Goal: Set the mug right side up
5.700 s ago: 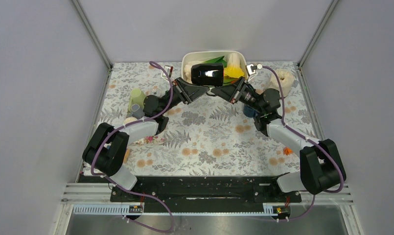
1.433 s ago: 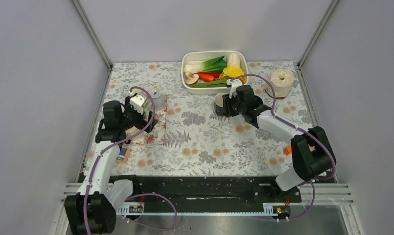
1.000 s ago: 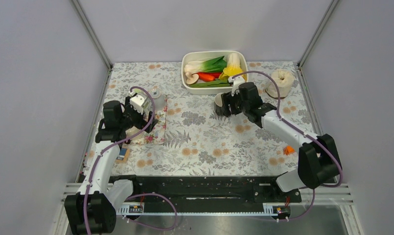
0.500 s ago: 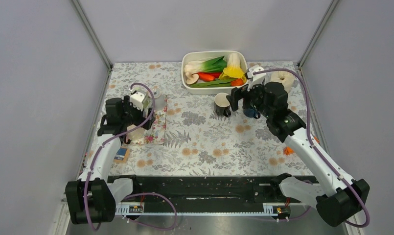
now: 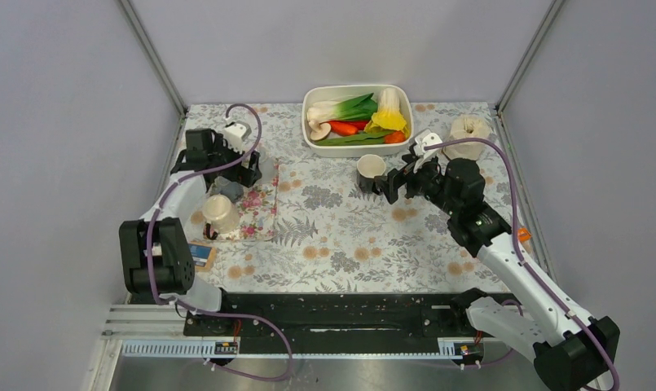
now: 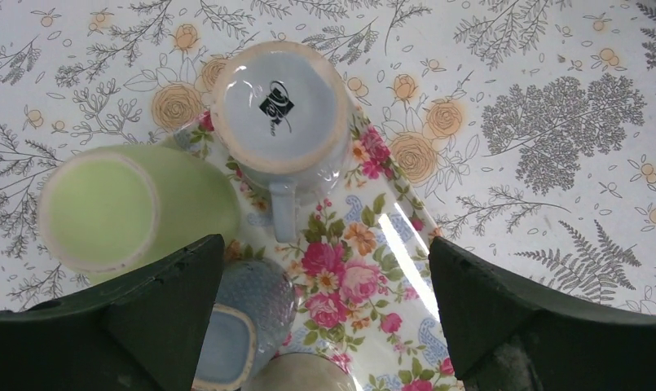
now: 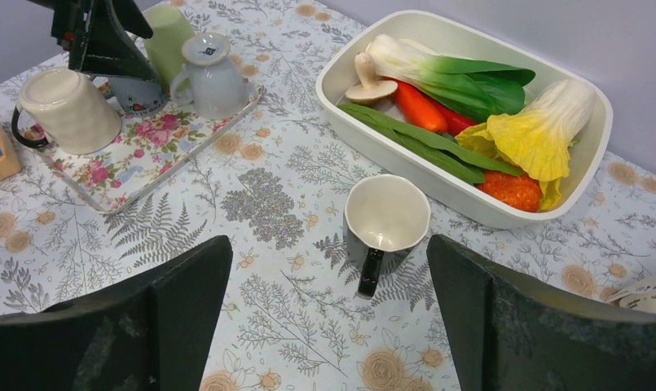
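My left gripper grabs the upside-down pale blue mug near its base (image 5: 266, 168) (image 6: 282, 112) next, so the end with the opening stays free for my right gripper to take hold of and turn it upright.
The black mug (image 5: 370, 171) with a cream inside stands upright on the flowered cloth, mouth up, just in front of the white dish. Its handle (image 7: 372, 273) points at my right gripper (image 7: 328, 254). That gripper (image 5: 395, 184) hangs open a little to the mug's right, nothing between its fingers. My left gripper (image 5: 247, 167) is open above the far end of the rose-patterned tray (image 6: 373, 269). Below it (image 6: 324, 244) are an upside-down pale blue mug (image 6: 279, 110) and a green cup (image 6: 104, 208).
The white dish (image 5: 306, 114) of vegetables stands behind the mug. The tray (image 5: 259, 208) also holds a cream mug (image 5: 220, 213) upside down and a small blue cup (image 6: 251, 318). A rope-like roll (image 5: 469, 134) sits far right, an orange piece (image 5: 520, 235) beside the right arm.
My right gripper has opened, let go of the mug and drawn back to the right, leaving it upright. The left arm has swung toward the tray's far end.
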You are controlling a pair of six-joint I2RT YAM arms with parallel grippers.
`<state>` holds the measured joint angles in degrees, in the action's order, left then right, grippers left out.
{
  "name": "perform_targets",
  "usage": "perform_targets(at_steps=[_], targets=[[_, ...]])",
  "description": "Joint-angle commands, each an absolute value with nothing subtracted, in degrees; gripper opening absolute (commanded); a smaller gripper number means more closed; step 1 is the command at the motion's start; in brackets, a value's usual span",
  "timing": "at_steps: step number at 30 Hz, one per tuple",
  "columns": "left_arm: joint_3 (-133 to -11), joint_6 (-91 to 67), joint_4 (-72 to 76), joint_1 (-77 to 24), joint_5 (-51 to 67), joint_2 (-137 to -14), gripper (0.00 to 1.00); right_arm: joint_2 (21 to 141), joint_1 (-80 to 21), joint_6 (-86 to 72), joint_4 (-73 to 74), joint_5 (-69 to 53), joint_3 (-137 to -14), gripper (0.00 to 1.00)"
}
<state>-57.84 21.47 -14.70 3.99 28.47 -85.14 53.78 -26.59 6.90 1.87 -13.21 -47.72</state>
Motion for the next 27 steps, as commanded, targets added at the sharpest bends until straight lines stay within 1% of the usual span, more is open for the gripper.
perform_targets(at_steps=[1,4,8,12,20,27], targets=[[-67.1,23.4,-16.9,3.9,28.2,-89.5,0.99,53.6,-27.1,8.1,-3.0,-14.1,-47.2,0.99],[-75.6,24.2,-22.9,3.2,27.1,-95.4,0.99,53.5,-27.1,8.4,-3.7,-13.9,-46.5,0.99],[-82.0,25.6,-27.9,1.8,26.3,-100.3,0.99,53.2,-27.0,9.0,-4.2,-13.5,-45.8,0.98],[-88.1,27.1,-33.2,-0.8,22.2,-104.4,0.99,53.0,-27.1,9.0,-4.5,-14.2,-45.2,0.98],[-95.1,27.3,-38.2,-4.3,14.9,-110.9,0.99,52.3,-27.0,9.1,-5.0,-15.0,-44.0,0.97],[-97.8,26.0,-37.9,-4.5,11.3,-113.5,0.99,51.7,-26.5,8.9,-5.3,-16.5,-43.2,0.96]])
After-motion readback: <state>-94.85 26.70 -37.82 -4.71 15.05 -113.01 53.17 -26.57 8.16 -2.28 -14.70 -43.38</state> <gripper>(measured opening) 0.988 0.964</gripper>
